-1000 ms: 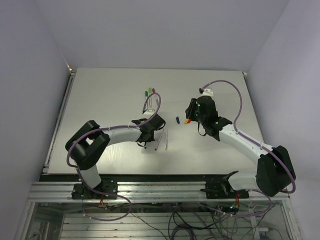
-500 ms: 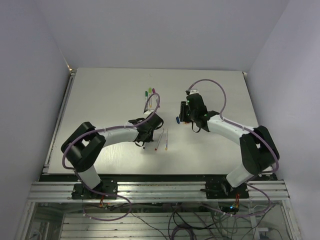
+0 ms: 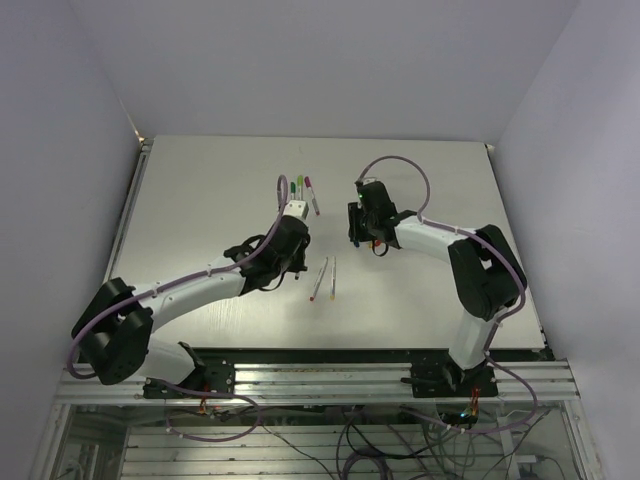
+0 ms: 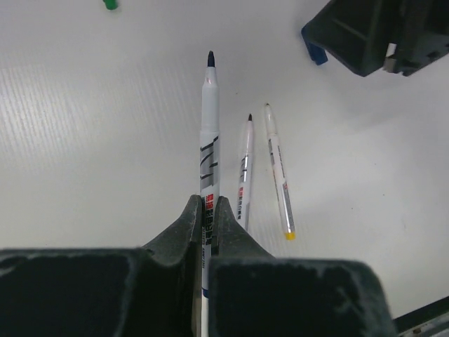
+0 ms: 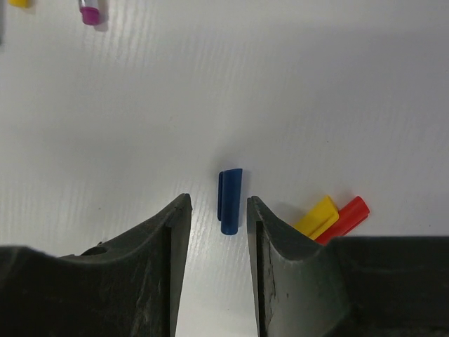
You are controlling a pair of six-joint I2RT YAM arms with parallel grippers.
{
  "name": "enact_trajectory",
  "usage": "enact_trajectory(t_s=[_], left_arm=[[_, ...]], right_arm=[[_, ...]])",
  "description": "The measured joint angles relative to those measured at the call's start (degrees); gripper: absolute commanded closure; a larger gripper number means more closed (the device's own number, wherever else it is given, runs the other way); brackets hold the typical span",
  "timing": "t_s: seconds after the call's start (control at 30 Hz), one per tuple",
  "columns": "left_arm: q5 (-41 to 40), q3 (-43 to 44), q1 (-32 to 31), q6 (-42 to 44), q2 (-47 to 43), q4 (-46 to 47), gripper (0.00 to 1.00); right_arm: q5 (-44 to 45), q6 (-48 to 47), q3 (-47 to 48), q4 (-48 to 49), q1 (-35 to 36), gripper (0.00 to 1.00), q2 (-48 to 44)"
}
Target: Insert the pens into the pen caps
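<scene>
The open end of the blue pen cap should stay free so the pen can be inserted. My right gripper needs to pick up the cap across its long sides next.
My left gripper (image 4: 208,205) is shut on a white pen (image 4: 209,126) whose dark tip points away from the wrist, above the table. Two more pens (image 4: 244,168) lie side by side just right of it, one with a yellow end (image 4: 278,168). In the top view the left gripper (image 3: 293,262) is left of these pens (image 3: 320,280). My right gripper (image 5: 217,203) is open and low over the table, with the blue pen cap (image 5: 230,191) lying between its fingertips. A yellow cap (image 5: 317,216) and a red cap (image 5: 344,219) lie beside its right finger.
Capped pens lie at the back near the table's middle, one with a green cap (image 3: 297,183) and one with a purple cap (image 3: 312,195). The purple pen's rear end (image 5: 91,14) shows at the top left of the right wrist view. The table's edge (image 3: 140,200) runs along the left.
The right gripper has swung left and down over the blue cap, its jaws widening. The left arm has lifted its pen higher above the table.
</scene>
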Motion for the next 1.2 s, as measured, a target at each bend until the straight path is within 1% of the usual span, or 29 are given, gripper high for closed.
enact_trajectory(t_s=[0.2, 0.5, 0.83, 0.87, 0.93, 0.97, 1.0, 1.03, 1.2], left_arm=[[3.1, -2.4, 0.1, 1.1, -2.1, 3.3, 0.93], [5.9, -2.5, 0.3, 1.7, -2.4, 5.8, 0.93], [7.4, -2.5, 0.6, 2.0, -2.2, 6.6, 0.93], [7.5, -2.5, 0.7, 2.0, -2.1, 6.7, 0.93], [7.5, -2.5, 0.9, 2.0, -2.0, 6.8, 0.93], [7.5, -2.5, 0.9, 2.0, -2.0, 6.9, 0.93], [7.5, -2.5, 1.0, 2.0, -2.0, 6.9, 0.93], [7.5, -2.5, 1.1, 2.0, -2.0, 6.9, 0.93], [7.5, -2.6, 1.2, 1.9, -2.0, 6.9, 0.93]], right_arm=[[0.3, 0.0, 0.6, -1.1, 0.0, 0.63, 2.0], [0.9, 0.0, 1.8, -1.6, 0.0, 0.64, 4.8], [3.0, 0.5, 3.4, -3.0, 0.1, 0.71, 5.9], [3.1, 0.6, 3.4, -3.1, 0.1, 0.73, 5.9], [3.2, 0.6, 3.4, -3.2, 0.2, 0.8, 5.9], [3.4, 0.7, 3.4, -3.3, 0.3, 0.86, 6.0], [3.5, 0.8, 3.4, -3.4, 0.4, 0.96, 6.0], [3.7, 0.8, 3.4, -3.5, 0.4, 1.0, 6.0], [3.8, 1.8, 3.8, -4.2, 0.5, 1.0, 6.0]])
